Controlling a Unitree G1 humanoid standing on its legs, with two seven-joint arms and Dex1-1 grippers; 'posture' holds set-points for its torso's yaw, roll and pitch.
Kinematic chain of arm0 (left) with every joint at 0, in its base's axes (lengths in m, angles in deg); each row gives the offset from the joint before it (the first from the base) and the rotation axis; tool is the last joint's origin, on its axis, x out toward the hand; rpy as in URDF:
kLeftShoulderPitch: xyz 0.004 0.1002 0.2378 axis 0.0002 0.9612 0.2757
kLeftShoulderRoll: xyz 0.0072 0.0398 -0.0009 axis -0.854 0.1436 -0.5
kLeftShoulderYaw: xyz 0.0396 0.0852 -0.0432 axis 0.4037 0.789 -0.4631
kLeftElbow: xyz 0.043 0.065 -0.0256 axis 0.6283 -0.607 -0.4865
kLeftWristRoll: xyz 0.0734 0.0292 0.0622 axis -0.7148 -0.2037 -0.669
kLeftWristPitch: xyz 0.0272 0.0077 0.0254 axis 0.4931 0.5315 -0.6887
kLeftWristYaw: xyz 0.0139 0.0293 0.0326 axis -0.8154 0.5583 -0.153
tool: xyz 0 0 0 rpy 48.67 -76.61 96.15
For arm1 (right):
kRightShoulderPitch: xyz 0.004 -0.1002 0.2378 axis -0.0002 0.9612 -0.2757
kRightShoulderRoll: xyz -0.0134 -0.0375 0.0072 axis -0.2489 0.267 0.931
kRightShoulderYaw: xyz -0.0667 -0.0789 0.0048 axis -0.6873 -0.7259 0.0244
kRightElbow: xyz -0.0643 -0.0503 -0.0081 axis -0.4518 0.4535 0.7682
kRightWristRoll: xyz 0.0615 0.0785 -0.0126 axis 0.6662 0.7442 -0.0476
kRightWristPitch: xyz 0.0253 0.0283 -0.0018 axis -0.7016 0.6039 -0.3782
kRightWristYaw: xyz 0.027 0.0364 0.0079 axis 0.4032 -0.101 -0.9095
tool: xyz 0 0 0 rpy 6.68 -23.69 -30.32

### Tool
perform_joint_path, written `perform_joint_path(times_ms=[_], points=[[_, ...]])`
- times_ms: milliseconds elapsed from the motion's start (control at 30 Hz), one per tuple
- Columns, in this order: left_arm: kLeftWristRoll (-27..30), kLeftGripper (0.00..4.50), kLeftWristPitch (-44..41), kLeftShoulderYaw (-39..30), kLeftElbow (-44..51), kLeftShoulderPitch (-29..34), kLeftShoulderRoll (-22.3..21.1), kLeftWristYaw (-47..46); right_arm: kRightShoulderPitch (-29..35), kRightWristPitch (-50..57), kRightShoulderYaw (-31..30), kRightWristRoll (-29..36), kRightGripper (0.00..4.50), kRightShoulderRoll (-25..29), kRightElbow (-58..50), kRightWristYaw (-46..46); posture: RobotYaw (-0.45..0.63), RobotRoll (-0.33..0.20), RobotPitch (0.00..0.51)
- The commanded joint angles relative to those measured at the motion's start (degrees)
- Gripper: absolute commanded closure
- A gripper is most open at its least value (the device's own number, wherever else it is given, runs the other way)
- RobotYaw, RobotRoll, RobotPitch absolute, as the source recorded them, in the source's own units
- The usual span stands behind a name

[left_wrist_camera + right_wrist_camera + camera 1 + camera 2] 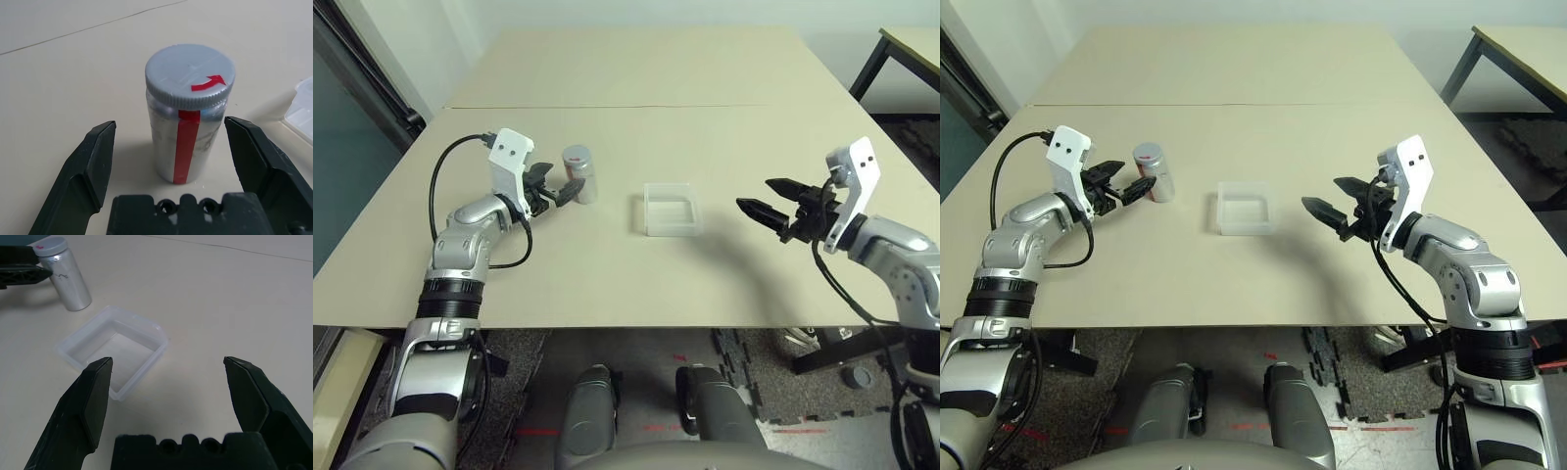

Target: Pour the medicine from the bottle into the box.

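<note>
My left fingers stop short of the bottle's silver body and would miss if they closed now, so they should first move toward the bottle.
The bottle (579, 174) is a small silver cylinder with a grey cap, a red stripe and a red arrow on the cap. It stands upright on the table, left of centre. My left gripper (558, 181) is open, one finger on each side of the bottle; in the left wrist view both fingers (88, 166) stand clear of the bottle (188, 122). The box (648, 213), shallow clear plastic, lies empty just right of the bottle. My right gripper (759, 194) hovers open to the right of the box, pointing at it, nothing between its fingers.
The beige table (607, 284) has a seam (607, 107) running across behind the bottle, and its front edge is near my body. A second table (911, 44) stands at the far right. A black cable (440, 176) loops off my left wrist.
</note>
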Motion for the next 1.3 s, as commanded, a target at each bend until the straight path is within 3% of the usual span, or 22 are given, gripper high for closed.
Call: perform_joint_path(times_ms=[33,867,1300], points=[[-1.6,0.05,2.3,0.8,-3.5,-1.5,0.8,1.0,0.4,-0.2,0.0,-0.1,0.00,-0.1,-1.0,0.3,0.00,0.000,0.092],[-6.5,0.05,13.9,1.7,-26.0,-11.4,5.9,1.2,1.4,1.6,-2.0,1.2,0.00,0.4,-3.3,-2.2,-0.04,0.000,0.092],[-7.0,0.05,16.2,0.7,-31.0,-12.7,6.3,0.4,0.4,3.0,-3.1,1.2,0.00,1.0,-4.3,-3.7,-0.04,0.000,0.089]])
